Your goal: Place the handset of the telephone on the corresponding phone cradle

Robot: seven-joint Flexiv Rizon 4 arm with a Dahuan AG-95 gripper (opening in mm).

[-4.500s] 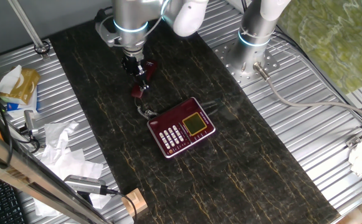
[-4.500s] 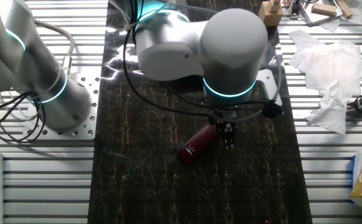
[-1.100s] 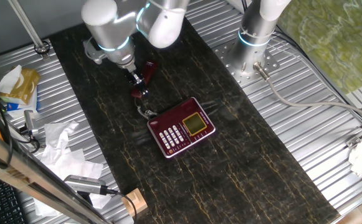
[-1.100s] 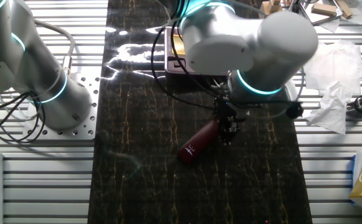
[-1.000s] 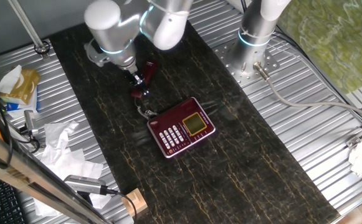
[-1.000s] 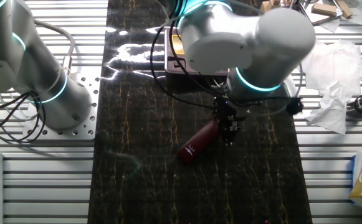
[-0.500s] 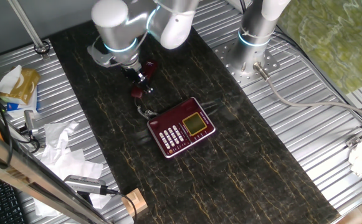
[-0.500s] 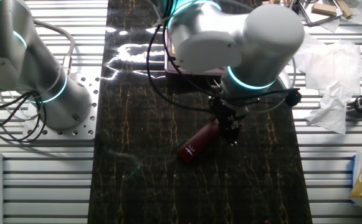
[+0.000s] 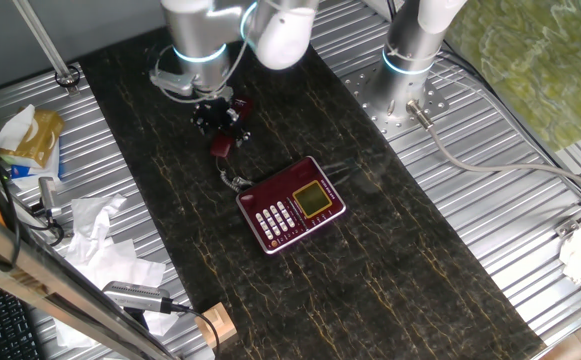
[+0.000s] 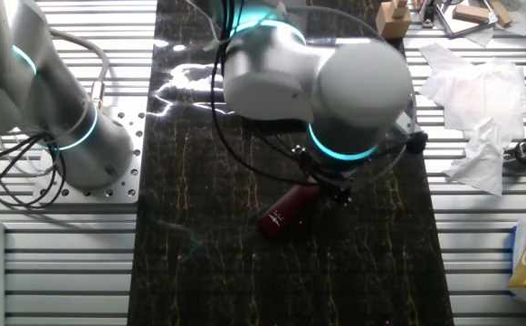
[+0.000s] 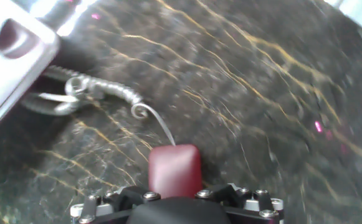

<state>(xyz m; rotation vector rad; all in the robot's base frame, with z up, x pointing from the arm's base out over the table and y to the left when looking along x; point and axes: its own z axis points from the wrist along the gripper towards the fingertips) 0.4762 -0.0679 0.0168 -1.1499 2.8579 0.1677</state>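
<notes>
The robot's gripper will next grab the dark red handset by the middle of its handle (image 9: pixel 232 125), to put the handset on the phone cradle.
The dark red handset (image 9: pixel 224 143) lies on the dark mat up-left of the telephone (image 9: pixel 292 205); its curly cord (image 9: pixel 233 180) runs to the base. The phone cradle (image 9: pixel 322 178) is the strip along the base's far edge, beside the yellow-green display. My gripper (image 9: pixel 221 118) is low over the handset's far half, jaws spread to either side of it. In the other fixed view the handset (image 10: pixel 282 211) lies flat under the gripper (image 10: pixel 331 187); the telephone is hidden behind the arm. The hand view shows the handset's end (image 11: pixel 175 169), the cord (image 11: pixel 100 92) and a corner of the base (image 11: pixel 9 53).
A second arm's base (image 9: pixel 410 60) stands on the metal table at the back right. Crumpled tissues (image 9: pixel 100 240), a wooden block (image 9: pixel 215 325) and packets (image 9: pixel 30 135) lie left of the mat. The mat (image 9: pixel 390 280) stretches to the front right.
The wrist has turned about the handset and the arm has come down a little. The handset and telephone have not moved.
</notes>
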